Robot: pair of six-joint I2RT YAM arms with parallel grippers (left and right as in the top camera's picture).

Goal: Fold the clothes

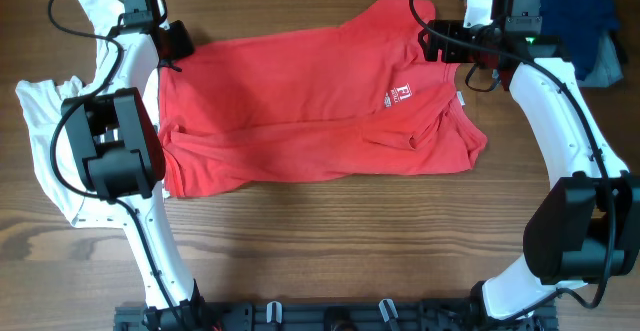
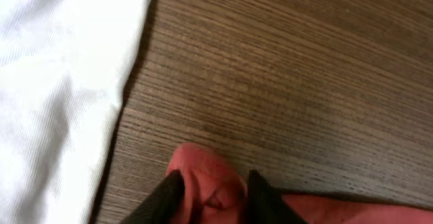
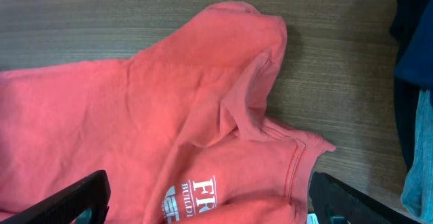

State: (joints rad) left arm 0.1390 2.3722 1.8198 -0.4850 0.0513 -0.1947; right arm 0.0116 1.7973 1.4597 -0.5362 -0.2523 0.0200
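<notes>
Next, my right gripper grabs its far corner beyond the lettering (image 1: 403,95), opposite my left gripper, so the red T-shirt folds evenly.
The large red T-shirt (image 1: 300,101) lies spread across the middle of the table, its white chest lettering (image 1: 403,95) toward the right. My left gripper (image 1: 172,46) is at the shirt's far left corner. In the left wrist view its fingers (image 2: 215,198) are shut on a bunched fold of the red cloth (image 2: 203,173). My right gripper (image 1: 432,41) hovers over the shirt's far right part. In the right wrist view its fingers (image 3: 210,204) are wide open above the red shirt (image 3: 135,102) near the lettering (image 3: 196,193), holding nothing.
A white T-shirt (image 1: 40,121) lies crumpled along the left side under the left arm, also in the left wrist view (image 2: 54,82). Dark blue (image 1: 575,11) and light blue (image 1: 605,66) garments sit at the far right corner, also in the right wrist view (image 3: 413,41).
</notes>
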